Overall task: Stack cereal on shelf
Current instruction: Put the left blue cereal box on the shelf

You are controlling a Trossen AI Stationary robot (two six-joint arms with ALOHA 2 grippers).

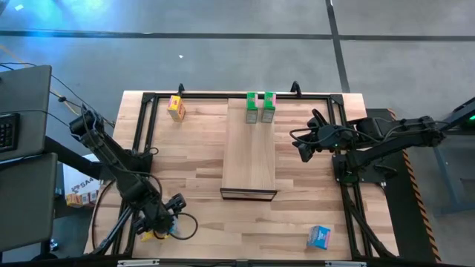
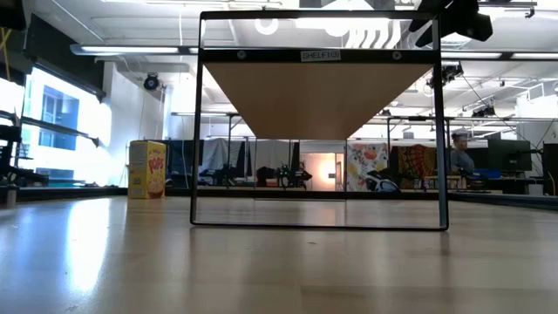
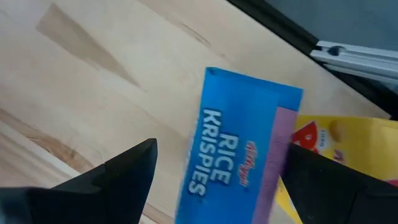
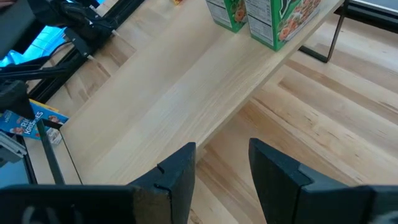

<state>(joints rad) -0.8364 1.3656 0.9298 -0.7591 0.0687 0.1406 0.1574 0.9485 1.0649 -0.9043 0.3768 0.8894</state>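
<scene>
The blue Rice Krispies box needs to go on the shelf (image 1: 249, 152) in the stack, so my left gripper should next grab it by its two long sides.
My left gripper (image 3: 221, 149) is open at the table's near left corner (image 1: 169, 215), its fingers on either side of a blue Rice Krispies box (image 3: 233, 168) standing upright on the table. A yellow box (image 3: 348, 143) lies right beside the blue one. My right gripper (image 4: 222, 152) is open and empty, hovering just right of the shelf (image 1: 249, 152). Two green boxes (image 1: 252, 108) (image 1: 268, 108) stand upright side by side at the shelf's far end. Another yellow box (image 1: 176, 108) stands on the table far left, and another blue box (image 1: 319, 237) lies near right. My left gripper comes at the blue box from above, one finger on each long side. One finger (image 3: 323, 180) overlaps the box's purple edge (image 3: 280, 143). I cannot tell whether it touches. The other finger stands clear of the box.
A black metal frame (image 1: 145, 126) runs around the table and the shelf stands inside it on its own thin black legs. The bare middle and near part of the shelf (image 4: 161, 93) is free. Cables trail near the left arm (image 1: 185, 226). A laptop (image 1: 22, 111) sits off the table's left side.
</scene>
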